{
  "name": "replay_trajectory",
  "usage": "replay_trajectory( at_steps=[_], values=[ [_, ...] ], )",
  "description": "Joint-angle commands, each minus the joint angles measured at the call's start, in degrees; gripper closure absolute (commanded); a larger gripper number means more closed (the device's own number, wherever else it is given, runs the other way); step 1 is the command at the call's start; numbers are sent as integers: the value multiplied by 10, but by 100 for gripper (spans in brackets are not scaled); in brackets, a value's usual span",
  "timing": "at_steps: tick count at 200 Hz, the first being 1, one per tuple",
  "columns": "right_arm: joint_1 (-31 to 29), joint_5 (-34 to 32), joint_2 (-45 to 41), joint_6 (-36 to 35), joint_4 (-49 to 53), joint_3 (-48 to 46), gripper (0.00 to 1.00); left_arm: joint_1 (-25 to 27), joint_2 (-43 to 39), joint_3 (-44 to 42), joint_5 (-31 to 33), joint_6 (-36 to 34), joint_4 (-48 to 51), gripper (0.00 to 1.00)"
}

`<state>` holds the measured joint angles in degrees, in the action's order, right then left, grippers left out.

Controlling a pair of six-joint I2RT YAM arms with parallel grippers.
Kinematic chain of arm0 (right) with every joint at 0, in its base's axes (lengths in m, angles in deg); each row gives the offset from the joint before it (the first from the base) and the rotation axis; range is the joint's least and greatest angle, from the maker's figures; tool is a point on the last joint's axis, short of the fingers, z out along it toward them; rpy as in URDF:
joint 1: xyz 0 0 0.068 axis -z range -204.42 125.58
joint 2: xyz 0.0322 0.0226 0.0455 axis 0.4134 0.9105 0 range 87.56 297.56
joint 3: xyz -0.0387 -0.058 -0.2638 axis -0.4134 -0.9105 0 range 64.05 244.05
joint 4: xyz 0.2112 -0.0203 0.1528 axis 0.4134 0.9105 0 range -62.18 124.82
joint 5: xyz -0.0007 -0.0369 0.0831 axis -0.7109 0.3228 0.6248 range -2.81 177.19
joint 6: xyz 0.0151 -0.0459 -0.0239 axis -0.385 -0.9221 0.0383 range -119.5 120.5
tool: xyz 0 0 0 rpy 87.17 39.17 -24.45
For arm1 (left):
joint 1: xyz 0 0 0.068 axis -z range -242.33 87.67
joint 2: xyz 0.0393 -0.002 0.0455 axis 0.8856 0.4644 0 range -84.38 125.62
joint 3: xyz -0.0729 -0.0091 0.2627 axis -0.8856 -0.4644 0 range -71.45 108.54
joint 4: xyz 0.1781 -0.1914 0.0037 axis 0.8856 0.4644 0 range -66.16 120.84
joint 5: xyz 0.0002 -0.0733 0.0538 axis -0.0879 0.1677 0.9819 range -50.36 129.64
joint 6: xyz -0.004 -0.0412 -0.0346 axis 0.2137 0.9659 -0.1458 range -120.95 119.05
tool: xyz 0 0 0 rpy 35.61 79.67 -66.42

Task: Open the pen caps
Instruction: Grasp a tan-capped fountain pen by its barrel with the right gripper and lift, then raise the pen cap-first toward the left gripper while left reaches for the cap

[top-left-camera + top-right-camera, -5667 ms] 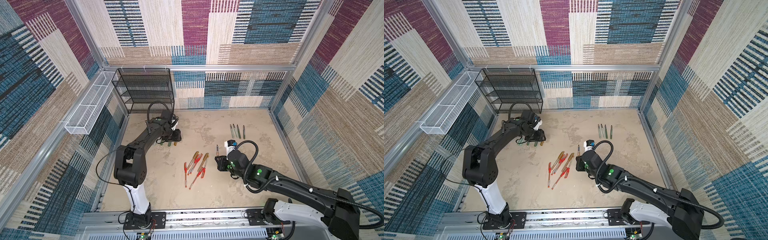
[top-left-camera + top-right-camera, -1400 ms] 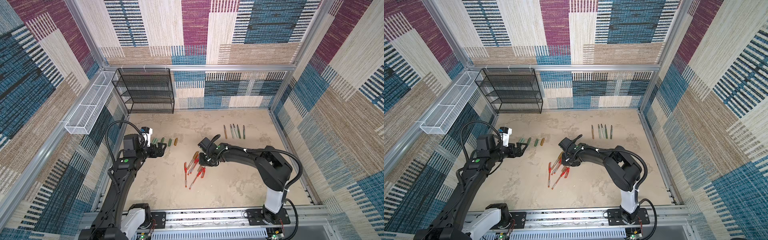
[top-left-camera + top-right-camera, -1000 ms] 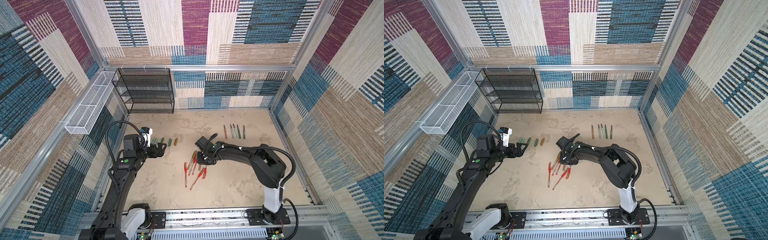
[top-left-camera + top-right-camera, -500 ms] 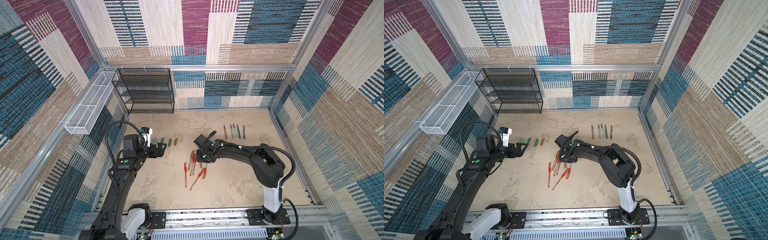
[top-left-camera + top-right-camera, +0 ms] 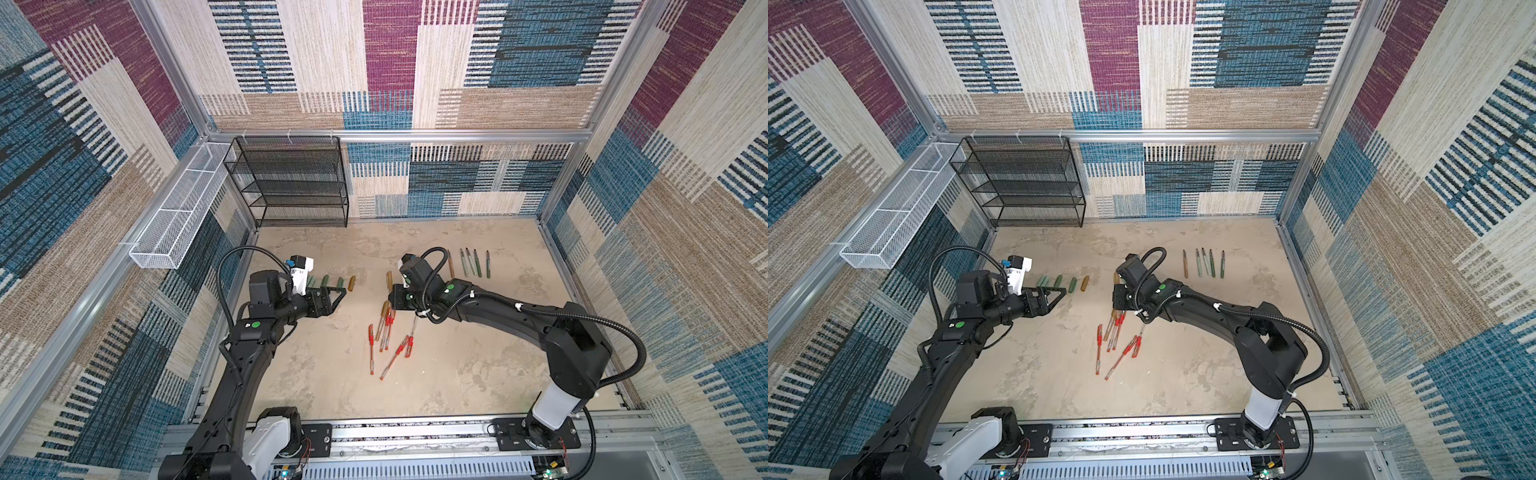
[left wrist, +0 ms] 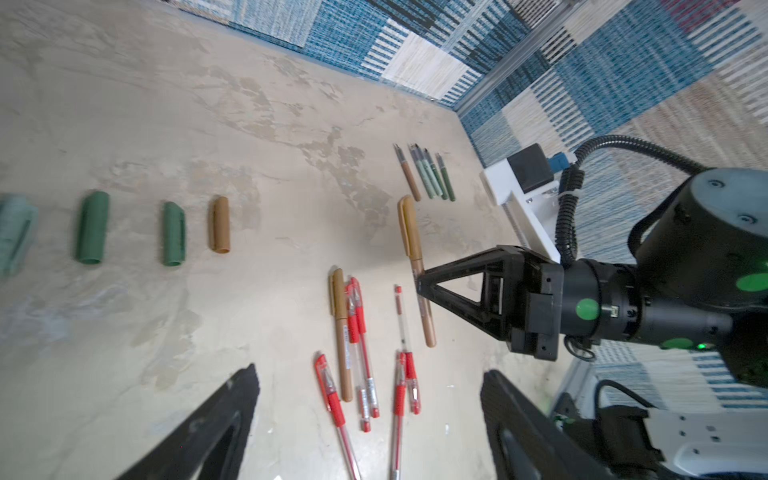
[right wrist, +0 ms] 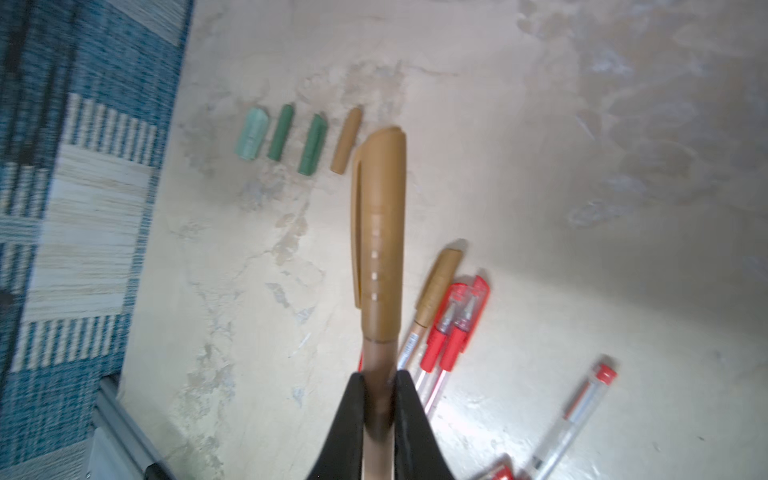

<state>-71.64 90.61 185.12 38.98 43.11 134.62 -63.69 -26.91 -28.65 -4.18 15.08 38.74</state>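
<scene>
Next, my left gripper should grab the gold-brown pen's cap, leaving the pen's body to my right gripper, to pull it open.
My right gripper point(image 7: 379, 380) is shut on the barrel of a gold-brown pen point(image 7: 380, 232) with its cap on, held above the floor. In both top views this right gripper point(image 5: 397, 297) point(image 5: 1118, 297) hangs just behind a pile of red-capped pens point(image 5: 388, 332). A second capped gold-brown pen point(image 6: 338, 299) lies in that pile. My left gripper point(image 5: 338, 296) point(image 6: 370, 372) is open and holds nothing. It hovers beside a row of loose pen caps: pale mint point(image 6: 14, 232), two dark green point(image 6: 92, 226) point(image 6: 173, 232) and gold-brown point(image 6: 219, 223).
Several uncapped pen barrels point(image 5: 469, 262) lie in a row at the back right. A black wire rack point(image 5: 291, 183) stands against the back wall, with a white wire basket point(image 5: 174, 220) on the left wall. A metal rail point(image 5: 415, 428) runs along the front edge.
My right gripper has lifted the gold-brown pen out of the pile and carried it a little back and left. The left arm has risen and shifted, its jaws wider.
</scene>
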Motion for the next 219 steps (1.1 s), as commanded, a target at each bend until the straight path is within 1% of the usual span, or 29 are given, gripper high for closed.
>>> replay_trajectory(
  at_steps=[1,20,45,59,79,92,105,128,144,170,197,213,219],
  values=[
    [-14,38,-17,-30,-114,-9,92,6,3,-6,-58,71,-60,14],
    [-28,45,-13,-48,-132,1,92,14,10,-9,-54,76,-68,16],
    [-48,51,-6,-64,-145,17,93,29,28,0,-44,113,-84,19],
    [-56,62,2,-70,-154,22,93,37,37,6,-51,131,-99,19],
    [-64,70,18,-78,-146,42,93,40,53,10,-65,156,-123,23],
    [-71,82,22,-82,-152,43,93,39,60,13,-64,163,-127,30],
    [-76,84,27,-83,-151,45,93,40,61,16,-68,164,-131,34],
    [-83,88,32,-86,-147,48,93,37,65,17,-64,164,-131,46],
    [-86,89,28,-84,-153,42,93,34,63,19,-54,164,-121,60],
    [-90,89,28,-90,-153,38,93,30,58,16,-51,155,-118,78],
    [-95,85,22,-94,-155,37,93,26,56,18,-40,152,-108,90],
    [-97,85,19,-95,-161,33,92,26,51,11,-44,152,-114,100],
    [-96,82,21,-94,-159,34,92,25,51,10,-47,151,-114,100]
  ],
)
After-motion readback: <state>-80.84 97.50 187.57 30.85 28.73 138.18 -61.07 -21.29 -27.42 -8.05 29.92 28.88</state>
